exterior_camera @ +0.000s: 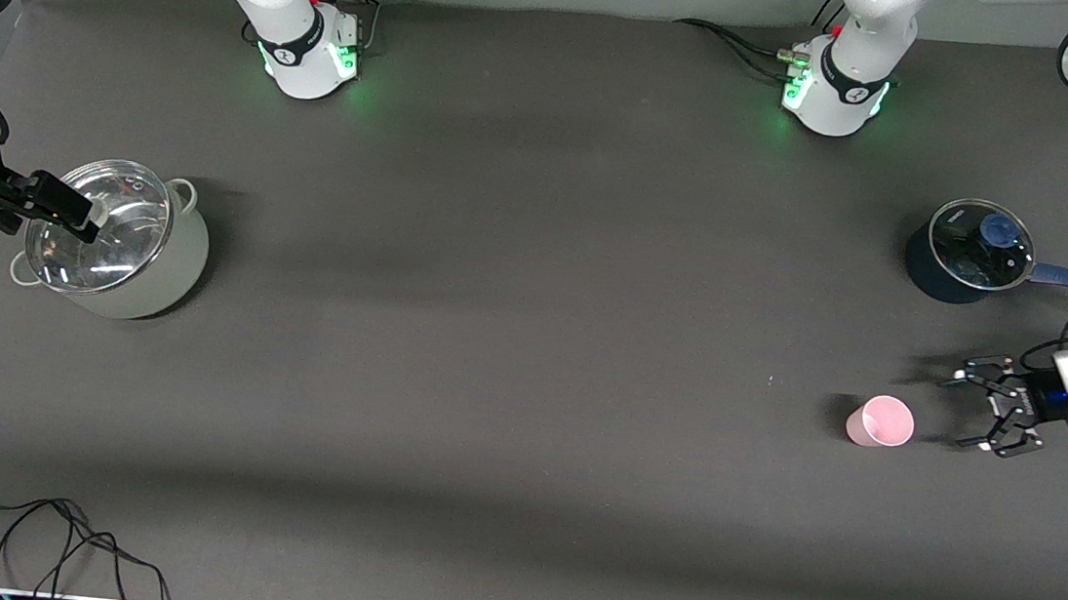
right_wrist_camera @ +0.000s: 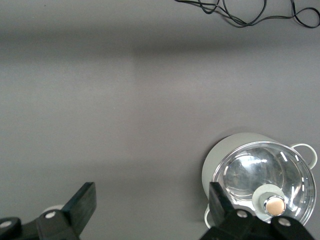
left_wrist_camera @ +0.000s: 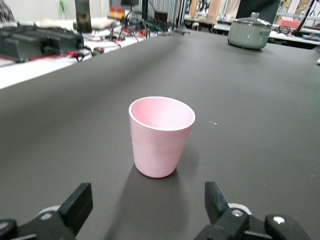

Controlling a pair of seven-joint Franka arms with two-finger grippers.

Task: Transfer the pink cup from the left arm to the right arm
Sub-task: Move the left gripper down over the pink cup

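Observation:
The pink cup needs to go to my right gripper, so my left gripper will next pick the cup up by its lower body (exterior_camera: 867,430) (left_wrist_camera: 157,162).
The pink cup (exterior_camera: 880,421) stands upright and empty on the dark table, toward the left arm's end. In the left wrist view the cup (left_wrist_camera: 161,135) is just ahead of the jaws, not between them. My left gripper (exterior_camera: 962,412) (left_wrist_camera: 148,200), a black claw, sits low beside the cup, open and empty, a short gap from it. My right gripper (exterior_camera: 94,220) (right_wrist_camera: 150,197) hangs open and empty over the rim of a lidded pot at the right arm's end, well away from the cup.
A grey-green pot (exterior_camera: 154,273) (right_wrist_camera: 220,155) (left_wrist_camera: 249,34) with a glass lid stands under the right gripper. A dark blue saucepan (exterior_camera: 929,269) with a lid sits farther from the front camera than the cup. Loose cables (exterior_camera: 31,536) (right_wrist_camera: 245,12) lie at the table's near edge.

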